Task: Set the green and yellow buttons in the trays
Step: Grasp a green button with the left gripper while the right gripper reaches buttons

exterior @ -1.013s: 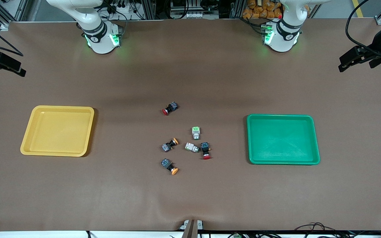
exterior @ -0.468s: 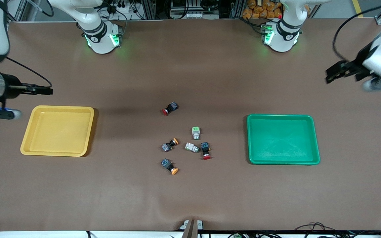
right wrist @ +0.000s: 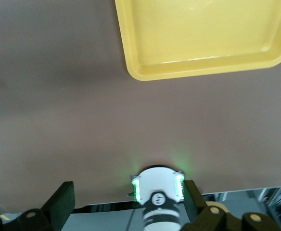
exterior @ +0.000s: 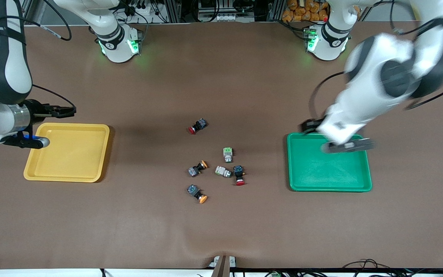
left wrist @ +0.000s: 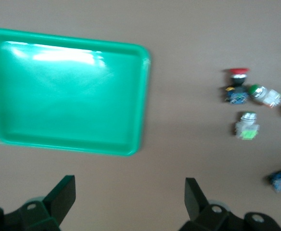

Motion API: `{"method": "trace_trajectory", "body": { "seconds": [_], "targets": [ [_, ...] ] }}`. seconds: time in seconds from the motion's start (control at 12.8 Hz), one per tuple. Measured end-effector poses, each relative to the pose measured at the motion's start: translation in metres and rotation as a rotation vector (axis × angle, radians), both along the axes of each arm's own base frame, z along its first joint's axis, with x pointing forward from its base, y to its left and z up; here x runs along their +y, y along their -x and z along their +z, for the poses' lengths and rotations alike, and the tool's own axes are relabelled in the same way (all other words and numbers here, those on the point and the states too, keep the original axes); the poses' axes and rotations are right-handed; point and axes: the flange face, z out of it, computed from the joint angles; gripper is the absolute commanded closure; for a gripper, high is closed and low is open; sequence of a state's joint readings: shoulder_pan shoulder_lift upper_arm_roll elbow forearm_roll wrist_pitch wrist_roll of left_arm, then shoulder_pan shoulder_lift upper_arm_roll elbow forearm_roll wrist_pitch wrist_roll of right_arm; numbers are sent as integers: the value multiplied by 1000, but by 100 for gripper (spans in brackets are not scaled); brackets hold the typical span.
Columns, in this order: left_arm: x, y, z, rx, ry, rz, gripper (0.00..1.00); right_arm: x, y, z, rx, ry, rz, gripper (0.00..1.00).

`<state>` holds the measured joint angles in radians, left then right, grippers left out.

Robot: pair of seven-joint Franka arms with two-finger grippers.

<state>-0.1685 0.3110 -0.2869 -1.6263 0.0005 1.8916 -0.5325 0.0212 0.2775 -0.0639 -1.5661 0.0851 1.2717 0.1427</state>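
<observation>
The left gripper should next place a green button in the green tray, so it should grip the button by its white housing (exterior: pixel 227 156) (left wrist: pixel 247 127).
Two green buttons (exterior: pixel 227 154) (exterior: pixel 223 171) and two yellow-capped buttons (exterior: pixel 197 168) (exterior: pixel 197 193) lie in a loose cluster mid-table. The yellow tray (exterior: pixel 37 152) lies toward the right arm's end, the green tray (exterior: pixel 294 169) toward the left arm's end; both are empty. My right gripper (exterior: pixel 67 111) is open and empty, over the table beside the yellow tray's edge farthest from the front camera. My left gripper (exterior: pixel 309 125) is open and empty, over the table by the green tray's corner. The left wrist view shows the green tray (left wrist: pixel 1 91) and green buttons (left wrist: pixel 247 126) (left wrist: pixel 264 94).
Two red-capped black buttons (exterior: pixel 197 125) (exterior: pixel 239 175) lie among the cluster, one farther from the front camera, one beside a green button. The right wrist view shows the yellow tray (right wrist: pixel 145 72) and the right arm's base (right wrist: pixel 158 192). The table is a brown mat.
Both arms have swung in from the table's ends. The left gripper came from over the table's back right corner to the green tray's corner. The right gripper moved to the yellow tray's edge. The buttons have not moved.
</observation>
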Motion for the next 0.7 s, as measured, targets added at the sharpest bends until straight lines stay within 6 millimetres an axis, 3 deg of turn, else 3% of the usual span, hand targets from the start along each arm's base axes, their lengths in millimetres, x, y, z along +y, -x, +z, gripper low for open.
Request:
{"method": "trace_trajectory", "body": {
  "seconds": [0.16,0.31,0.47,0.7],
  "targets": [
    [-61,6,-58,-17,-2,26,0,21,-2,-1,-5,36,-85,0],
    [-102,11,-107,-40,36,28,0,52,-6,-11,-35,79,-150,0],
    [-136,18,-149,-71,88,19,0,78,-7,-33,-69,83,-194,0],
    [-168,35,-195,-70,110,-6,0,100,-8,-55,-86,100,-290,0]
  ]
}}
